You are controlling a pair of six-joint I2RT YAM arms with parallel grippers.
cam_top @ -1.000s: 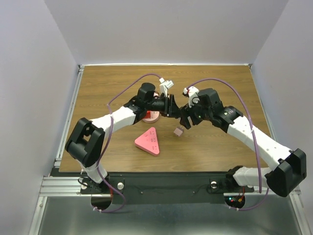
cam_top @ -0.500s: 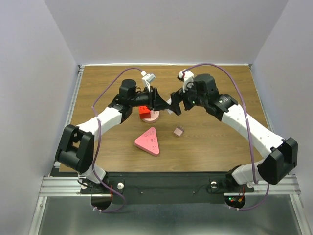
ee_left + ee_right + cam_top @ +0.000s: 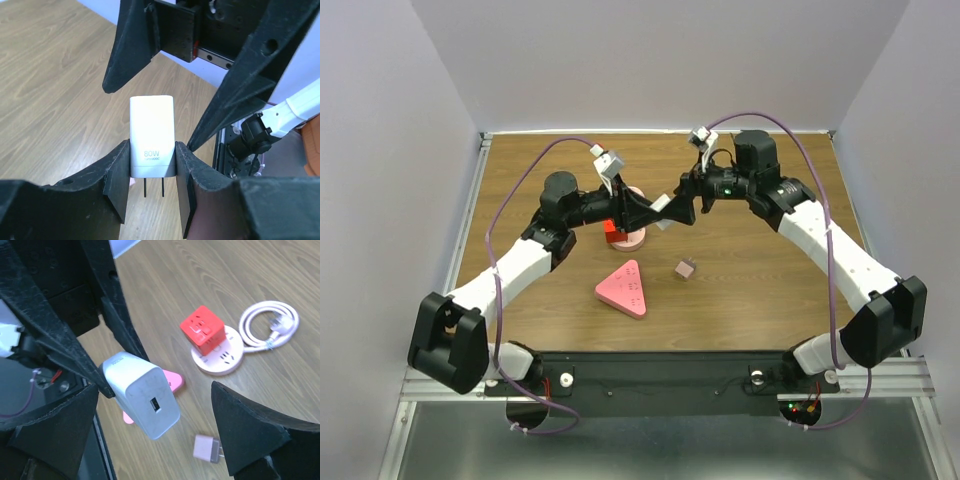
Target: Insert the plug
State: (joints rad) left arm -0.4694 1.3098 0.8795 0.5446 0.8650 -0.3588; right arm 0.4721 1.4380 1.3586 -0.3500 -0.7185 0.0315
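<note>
My right gripper should move about 4 cm back toward my base before closing on the charger, since the charger still sits at a clear slant between its open fingers.
My left gripper (image 3: 151,162) is shut on a white 80W charger plug (image 3: 151,135), held by its sides near the prong end, with the two prongs pointing back at the wrist. It is held above the table's middle (image 3: 665,208). My right gripper (image 3: 155,395) is open, its fingers (image 3: 240,85) standing wide on either side of the charger's USB end (image 3: 142,392) without touching it. A red cube socket (image 3: 614,230) sits on a round pink power strip (image 3: 634,238). A pink triangular socket (image 3: 623,289) lies nearer the front.
A small pink plug (image 3: 685,269) lies loose on the wooden table (image 3: 770,290) right of the triangular socket; it also shows in the right wrist view (image 3: 206,448). A coiled white cable (image 3: 270,325) lies beside the round strip. Both arms meet over the table's middle.
Both arms have drawn their wrists back and outward, with the grippers still meeting over the middle, slightly farther back. The charger stays in the left gripper. The small pink plug has not moved.
</note>
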